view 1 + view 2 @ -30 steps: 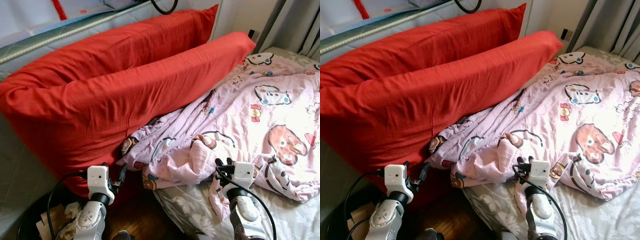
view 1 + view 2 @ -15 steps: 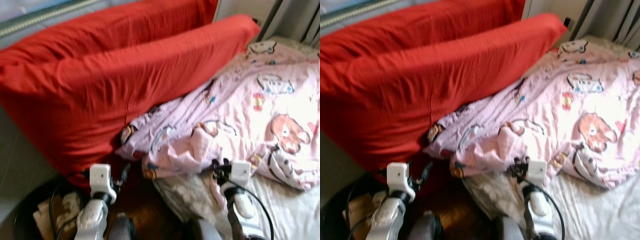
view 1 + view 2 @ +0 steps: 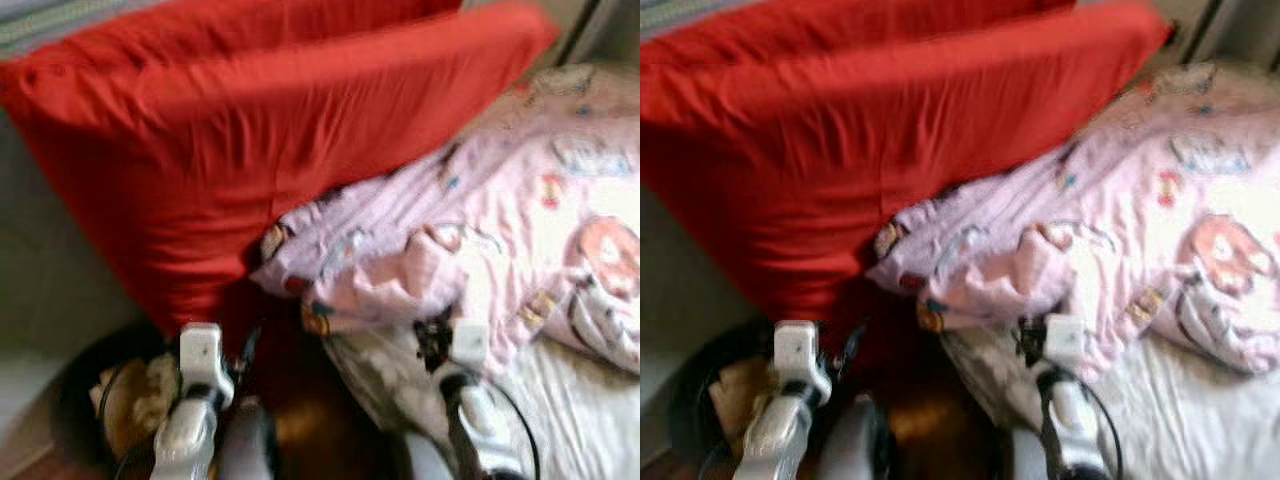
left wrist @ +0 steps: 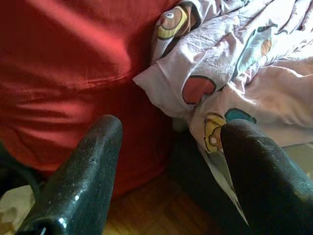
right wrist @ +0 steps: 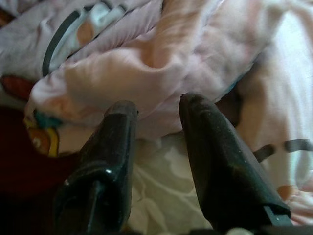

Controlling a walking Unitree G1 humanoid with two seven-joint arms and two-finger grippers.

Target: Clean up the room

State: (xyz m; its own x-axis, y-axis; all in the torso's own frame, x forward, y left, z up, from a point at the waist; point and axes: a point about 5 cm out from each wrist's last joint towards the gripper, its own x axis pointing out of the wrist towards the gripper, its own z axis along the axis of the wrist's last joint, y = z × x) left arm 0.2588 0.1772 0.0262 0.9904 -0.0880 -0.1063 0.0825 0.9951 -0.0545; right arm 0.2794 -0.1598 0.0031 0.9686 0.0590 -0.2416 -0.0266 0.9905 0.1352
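The folded corner [image 5: 159,90] of the blanket [image 5: 146,63] bunches up above the sheet, while the rest lies slack across the bed. My right gripper needs to take hold of the blanket there next.
One big red cushion, folded over, leans against the wall at the head of the bed. A crumpled pink blanket with cartoon prints [image 3: 480,230] lies over the bed, and its bunched edge hangs toward the gap by the cushion. My left gripper [image 4: 171,127] is open and low over the floor, facing the red cushion [image 4: 68,63] and the blanket's corner [image 4: 195,73]. My right gripper [image 5: 157,103] is open just short of a fold of the blanket [image 5: 146,63], with nothing between its fingers. Both eye views are blurred.
A grey flowered sheet [image 3: 570,410] covers the mattress at the lower right. A round black bin [image 3: 75,400] with crumpled paper stands at the lower left by the wall. Brown wooden floor [image 3: 300,430] shows between bin and bed.
The whole picture has shifted and blurred, so the camera is moving; more of the bin and floor is in view. Both arms keep the same pose.
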